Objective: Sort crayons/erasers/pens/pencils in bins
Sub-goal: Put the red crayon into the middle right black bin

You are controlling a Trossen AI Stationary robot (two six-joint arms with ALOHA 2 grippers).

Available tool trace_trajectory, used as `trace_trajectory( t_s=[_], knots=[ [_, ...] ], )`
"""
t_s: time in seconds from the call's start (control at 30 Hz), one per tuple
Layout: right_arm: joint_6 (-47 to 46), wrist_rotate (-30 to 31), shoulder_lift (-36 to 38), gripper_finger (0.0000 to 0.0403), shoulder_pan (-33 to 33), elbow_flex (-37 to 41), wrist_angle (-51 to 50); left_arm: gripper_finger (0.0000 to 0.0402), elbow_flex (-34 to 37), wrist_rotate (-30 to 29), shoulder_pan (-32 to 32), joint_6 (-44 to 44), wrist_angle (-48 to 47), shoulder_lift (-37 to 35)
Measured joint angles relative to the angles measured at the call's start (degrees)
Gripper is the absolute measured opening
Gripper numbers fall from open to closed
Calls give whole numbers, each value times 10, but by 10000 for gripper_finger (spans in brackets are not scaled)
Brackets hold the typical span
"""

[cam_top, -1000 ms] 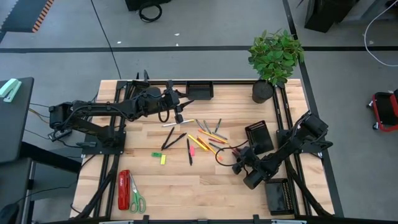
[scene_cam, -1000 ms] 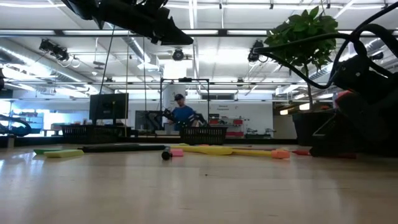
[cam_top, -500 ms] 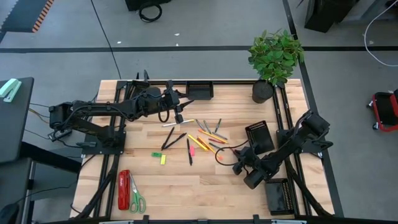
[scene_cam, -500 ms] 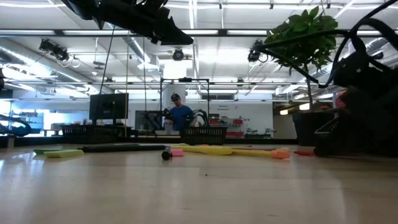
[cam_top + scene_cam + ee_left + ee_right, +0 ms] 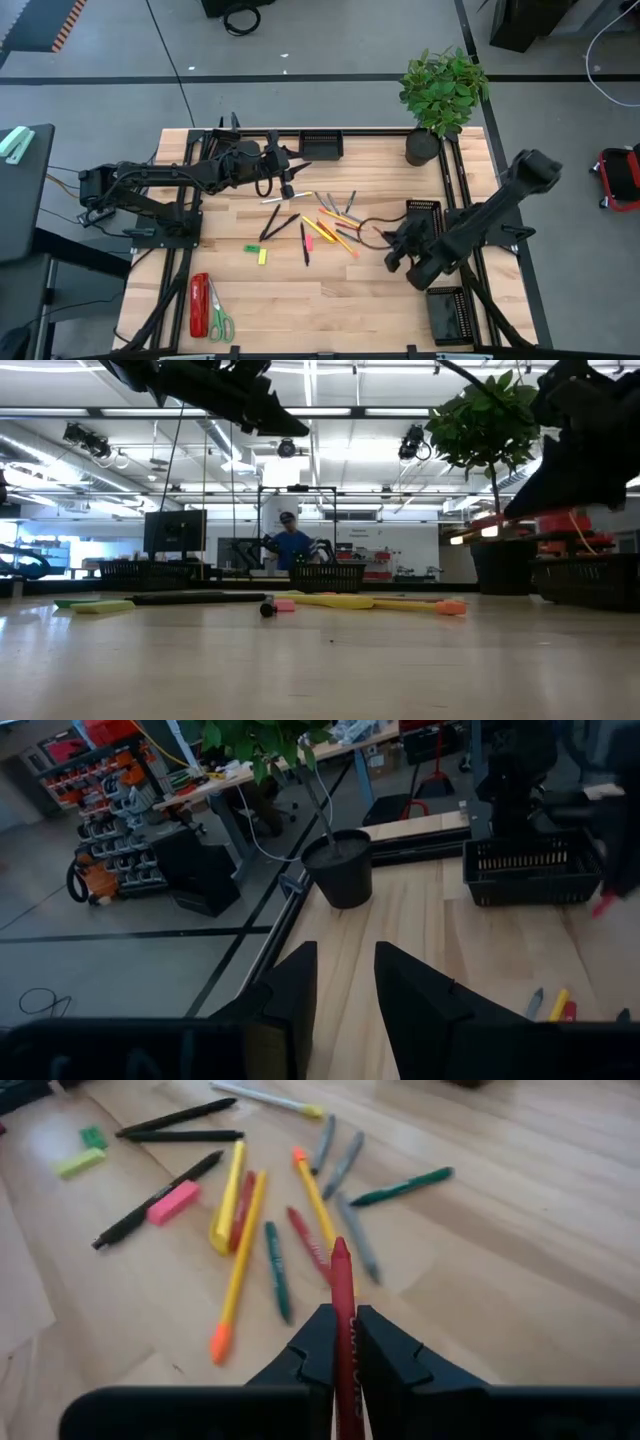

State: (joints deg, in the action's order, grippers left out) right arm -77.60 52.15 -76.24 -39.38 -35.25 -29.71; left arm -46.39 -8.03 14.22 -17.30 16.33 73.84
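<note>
I need to move the red crayon toward the bin with my right gripper before I release it. The crayon is still short of the mesh bin's opening.
My right gripper is shut on a red crayon and hangs above the table's right half. Below it lies a loose pile of pens, pencils and crayons. Small erasers lie to the pile's left: a yellow one, a green one and a pink one. Black mesh bins stand at the far edge, right of the pile and at the near right. My left gripper hovers open over the far left, with nothing between its fingers. My right gripper pinches the red crayon's rear part between its two fingers. The crayon runs along the fingers and sticks out ahead of them, tip forward. It is lifted clear of the table, above the pile.
A potted plant stands at the far right corner. A red stapler and green-handled scissors lie at the near left. Bare wood lies along the near edge. A person shows in the room beyond the table.
My right gripper has risen from the table beside the pile, carrying the red crayon clear of the wood. It has also drawn a little toward the table's far right. The pile and my left arm have stayed still.
</note>
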Motion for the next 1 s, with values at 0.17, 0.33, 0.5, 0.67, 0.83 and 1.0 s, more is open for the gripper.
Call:
trace_trajectory(
  t_s=[0.17, 0.33, 0.5, 0.67, 0.83, 1.0],
  knots=[
    [-52, -57, 92, 39, 0, 0, -166, 114, 0, 6, 0, 0, -10, 0],
    [-128, -88, 147, 40, -10, 0, -301, 110, 0, 6, 0, 2, -24, 0],
    [-196, -117, 163, 40, -13, 0, -375, 111, 0, 6, -7, 5, -40, 0],
    [-202, -118, 158, 40, -12, -1, -370, 108, 0, 7, -17, 10, -48, 0],
    [-182, -139, 159, 40, -13, -1, -360, 105, 0, 7, -27, 17, -60, 0],
    [-124, -189, 159, 40, -13, -1, -344, 105, 0, 7, -33, 17, -73, 0]
  ],
)
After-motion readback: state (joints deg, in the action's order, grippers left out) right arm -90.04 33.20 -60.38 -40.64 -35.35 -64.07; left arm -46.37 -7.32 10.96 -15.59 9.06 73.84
